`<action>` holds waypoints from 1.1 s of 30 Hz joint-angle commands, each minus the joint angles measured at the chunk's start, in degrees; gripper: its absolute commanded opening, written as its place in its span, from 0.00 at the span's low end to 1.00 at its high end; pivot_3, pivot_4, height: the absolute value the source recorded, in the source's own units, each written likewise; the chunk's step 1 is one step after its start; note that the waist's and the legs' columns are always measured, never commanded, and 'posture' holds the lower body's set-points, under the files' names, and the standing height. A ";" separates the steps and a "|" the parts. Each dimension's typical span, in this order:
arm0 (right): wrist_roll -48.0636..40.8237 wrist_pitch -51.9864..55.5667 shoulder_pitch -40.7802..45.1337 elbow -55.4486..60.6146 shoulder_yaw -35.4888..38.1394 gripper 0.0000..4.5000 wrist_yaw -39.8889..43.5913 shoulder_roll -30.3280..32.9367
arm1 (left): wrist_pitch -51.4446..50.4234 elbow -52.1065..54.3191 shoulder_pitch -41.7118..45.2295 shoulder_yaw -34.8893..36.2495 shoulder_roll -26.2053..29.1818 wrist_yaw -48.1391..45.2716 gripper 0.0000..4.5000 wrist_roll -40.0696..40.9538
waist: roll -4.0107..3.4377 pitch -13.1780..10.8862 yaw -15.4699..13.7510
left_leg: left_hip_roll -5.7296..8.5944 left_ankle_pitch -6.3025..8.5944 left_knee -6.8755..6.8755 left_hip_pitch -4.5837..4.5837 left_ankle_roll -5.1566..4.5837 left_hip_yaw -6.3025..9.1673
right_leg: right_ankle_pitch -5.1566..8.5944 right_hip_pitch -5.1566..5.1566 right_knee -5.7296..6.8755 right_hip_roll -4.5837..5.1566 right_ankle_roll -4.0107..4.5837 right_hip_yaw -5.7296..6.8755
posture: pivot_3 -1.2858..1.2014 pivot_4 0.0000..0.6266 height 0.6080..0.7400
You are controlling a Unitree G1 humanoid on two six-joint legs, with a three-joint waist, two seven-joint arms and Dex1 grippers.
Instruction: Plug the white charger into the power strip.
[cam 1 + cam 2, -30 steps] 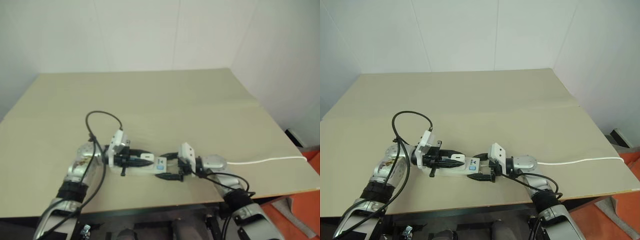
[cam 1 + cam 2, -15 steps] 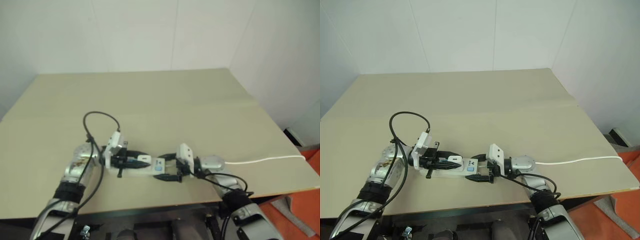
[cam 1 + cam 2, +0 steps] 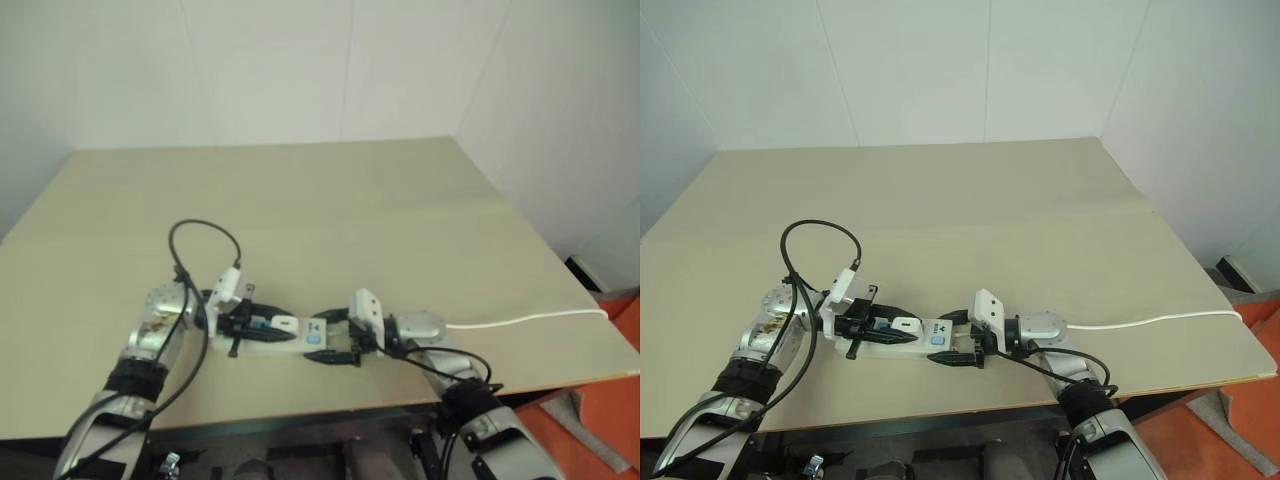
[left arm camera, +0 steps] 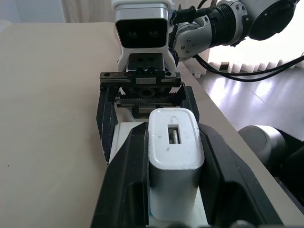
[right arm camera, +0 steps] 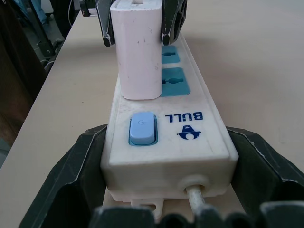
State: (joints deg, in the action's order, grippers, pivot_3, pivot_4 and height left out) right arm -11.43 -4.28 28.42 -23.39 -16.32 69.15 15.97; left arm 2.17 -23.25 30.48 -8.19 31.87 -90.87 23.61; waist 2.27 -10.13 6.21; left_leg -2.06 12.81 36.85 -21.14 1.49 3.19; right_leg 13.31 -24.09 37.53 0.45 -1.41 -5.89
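I need to let go of the white charger with my left gripper now. The charger stands upright with its base on the power strip's face beside the blue switch.
The power strip lies flat near the table's front edge, its thin white cord trailing to the right. The white charger stands upright on the strip, beside the blue switch. Its base meets the strip's face and its prongs are hidden. My left gripper is shut on the charger's sides. My right gripper straddles the switch end, with a finger against each long side of the strip. Two blue sockets show beyond the charger.
The beige table stretches wide behind the strip, with white walls beyond it. The table's front edge runs just behind both wrists. A black cable loop arcs over my left wrist.
The left gripper has tilted slightly with the charger still in it. The whole picture has shifted a little. The right gripper and the strip have kept still.
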 commanded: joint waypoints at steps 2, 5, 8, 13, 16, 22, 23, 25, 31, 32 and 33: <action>1.13 0.99 -0.94 -1.05 -0.50 0.76 0.55 0.97 | -1.30 -0.81 -2.02 -0.93 2.21 1.67 0.23 -4.12 | 0.00 0.04 -0.09 | 0.00 0.00 0.00 0.01 0.00 0.00 | 0.00 0.01 0.00 0.00 0.00 0.00 | 0.52 0.24 1.00; 1.24 0.81 -0.85 -1.24 -0.51 0.76 0.44 0.96 | -3.36 0.70 -2.23 -2.00 3.30 1.35 0.23 -4.71 | -0.01 0.08 -0.10 | 0.00 0.00 0.00 0.01 0.00 0.00 | 0.00 0.01 0.00 0.00 0.00 0.00 | 0.52 0.24 1.00; 1.19 0.78 -0.74 -1.43 -0.45 0.76 0.44 0.94 | -5.11 2.32 -2.82 -2.32 4.07 1.83 0.23 -4.43 | 0.00 0.08 -0.06 | 0.00 0.00 0.00 0.01 0.00 0.00 | 0.00 0.01 -0.01 0.00 0.00 0.00 | 0.52 0.24 1.00; 1.16 0.60 -0.60 -1.69 -0.42 0.76 0.43 0.94 | -5.73 3.62 -4.04 -2.51 4.98 2.20 0.23 -4.56 | 0.00 0.10 -0.02 | -0.01 0.00 0.00 0.02 0.00 0.00 | 0.01 0.01 -0.01 0.00 0.00 0.00 | 0.52 0.24 1.00; 1.14 0.46 -0.50 -1.84 -0.44 0.76 0.43 0.99 | -5.38 3.70 -4.38 -2.49 5.30 1.94 0.23 -4.45 | 0.00 0.10 0.10 | -0.01 0.00 -0.02 0.02 0.00 0.00 | 0.02 0.01 -0.02 0.00 0.02 0.00 | 0.52 0.24 1.00; 1.07 0.21 -0.41 -1.98 -0.54 0.76 0.42 1.14 | -4.98 4.75 -5.23 -1.97 5.25 1.71 0.51 -3.58 | -0.03 0.10 0.37 | 0.00 0.00 -0.08 0.01 0.00 -0.01 | 0.04 -0.04 -0.01 0.00 0.05 -0.02 | 0.52 0.24 1.00; 1.06 0.18 -0.42 -1.98 -0.55 0.76 0.44 1.14 | -4.87 4.92 -5.33 -1.73 5.05 1.61 0.59 -3.35 | -0.04 0.11 0.14 | -0.01 0.00 -0.08 -0.01 0.00 0.01 | 0.05 -0.05 -0.01 0.00 0.06 0.00 | 0.52 0.24 1.00; 1.04 0.16 -0.43 -1.95 -0.55 0.76 0.45 1.12 | -4.68 5.11 -5.40 -1.41 4.83 1.53 0.75 -3.41 | -0.05 0.12 -0.36 | 0.02 0.00 -0.06 0.02 0.00 0.01 | 0.05 0.02 -0.03 0.04 0.06 0.01 | 0.52 0.24 1.00; 1.26 -0.10 -0.33 -2.07 -0.64 0.76 0.57 1.10 | -5.02 4.91 -3.56 -0.16 5.15 0.72 0.99 -2.90 | -0.07 0.14 -0.52 | 0.01 0.00 -0.05 0.02 0.00 -0.01 | 0.05 0.00 -0.04 0.03 0.06 0.01 | 0.52 0.24 1.00; 1.26 -0.13 -0.33 -2.08 -0.63 0.76 0.58 1.08 | -4.95 5.21 -3.33 0.11 5.27 0.47 0.99 -2.65 | -0.07 0.14 -0.52 | 0.02 0.00 -0.05 0.01 0.00 -0.01 | 0.05 0.00 -0.04 0.03 0.06 0.00 | 0.52 0.24 1.00; 1.18 -0.08 -0.31 -2.09 -0.61 0.76 0.68 1.06 | -5.01 5.72 -3.06 0.48 5.38 0.36 0.99 -2.28 | -0.07 0.14 -0.52 | 0.02 0.00 -0.05 0.01 0.00 -0.01 | 0.05 0.00 -0.04 0.03 0.06 0.00 | 0.52 0.24 1.00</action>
State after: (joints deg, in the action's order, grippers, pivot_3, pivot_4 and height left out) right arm -11.92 -4.72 28.69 -24.18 -16.20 69.79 16.69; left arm -2.56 -18.23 26.76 -8.66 36.75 -89.88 20.85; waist 2.20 -10.00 5.68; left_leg -2.04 12.81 36.80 -21.13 1.49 3.18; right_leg 13.36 -24.10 37.49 0.48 -1.35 -5.89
